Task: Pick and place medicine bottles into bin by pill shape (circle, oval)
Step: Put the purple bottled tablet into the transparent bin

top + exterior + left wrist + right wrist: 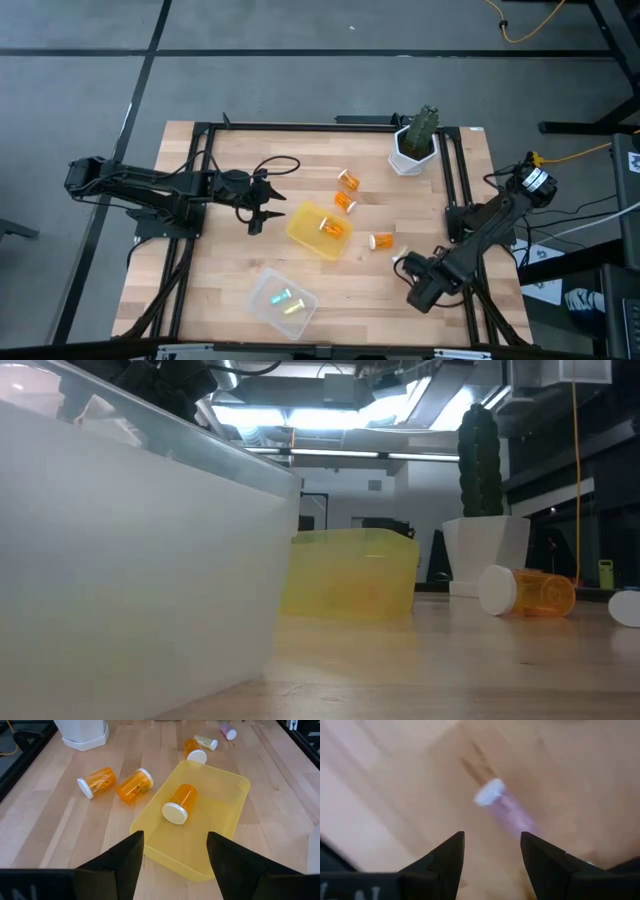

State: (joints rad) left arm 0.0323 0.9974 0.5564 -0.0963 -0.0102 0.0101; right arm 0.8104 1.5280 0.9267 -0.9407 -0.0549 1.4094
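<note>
The purple vial's body (513, 814) lies beyond my fingers, so closing now would miss. My right gripper should move down about 4 cm and about 4 cm across toward the vial before it closes.
A yellow bin (318, 232) holds one orange bottle (179, 804) lying on its side. Two orange bottles (97, 781) (135, 785) lie on the table just beyond the bin's far side, and another (382, 240) lies to its right. A clear bin (283, 301) near the front edge holds pastel vials. My left gripper (262, 205) is open and empty at the yellow bin's left end, also in its wrist view (175, 840). My right gripper (492, 855) is open above a purple vial (507, 807) lying on the table; it stands right of the bins (404, 266).
A white plant pot (412, 150) with a cactus stands at the far right. A small pale vial (206, 741) lies beside the orange bottle to the right of the bin. In the low view the clear bin's wall (130, 560) fills the left half.
</note>
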